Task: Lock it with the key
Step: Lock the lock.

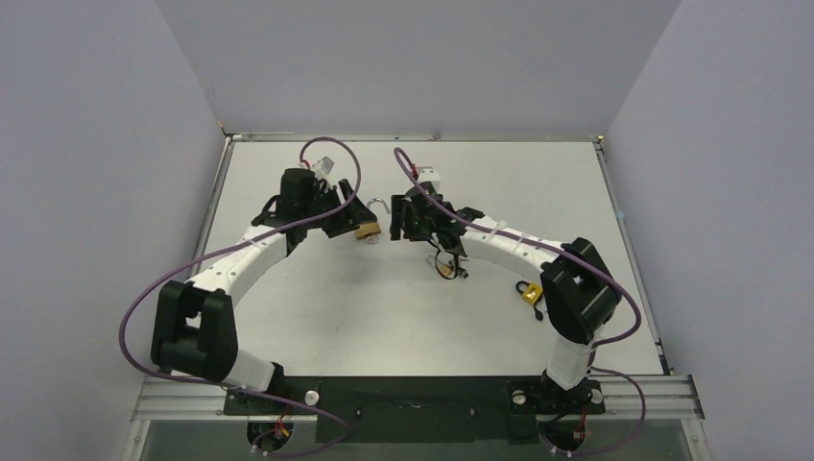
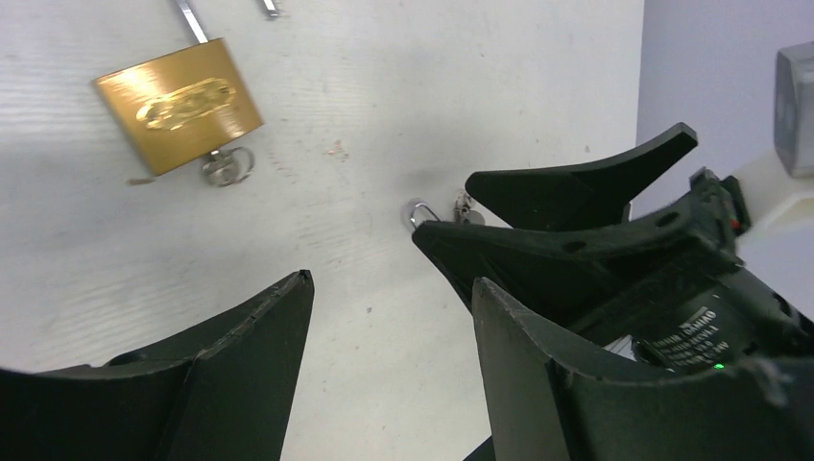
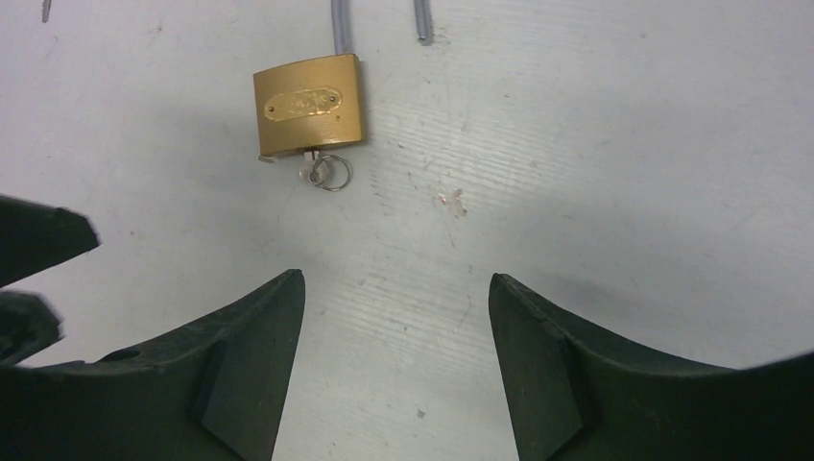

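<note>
My right gripper is going to pick up the brass padlock next by the narrow sides of its body, so the padlock's shackle and the key stay free for locking.
A brass padlock (image 1: 366, 230) (image 2: 179, 104) (image 3: 309, 106) lies flat on the white table (image 1: 384, 317). Its shackle (image 1: 380, 204) is up, with one leg out of the body. A key with a small ring (image 2: 226, 166) (image 3: 326, 173) sticks in the keyhole at its bottom. My left gripper (image 1: 347, 225) (image 2: 393, 279) hovers just left of the lock, open, with only bare table between the fingers. My right gripper (image 1: 399, 229) (image 3: 396, 277) hovers just right of it, open and empty too. Its black fingers (image 2: 576, 187) reach into the left wrist view, with a small padlock's silver shackle on the table beyond one tip.
A small yellow padlock (image 1: 530, 293) lies by the right arm's elbow. A small brass padlock with keys (image 1: 449, 271) sits under the right forearm. Purple cables (image 1: 336, 158) loop over both wrists. Grey walls close in the table on three sides.
</note>
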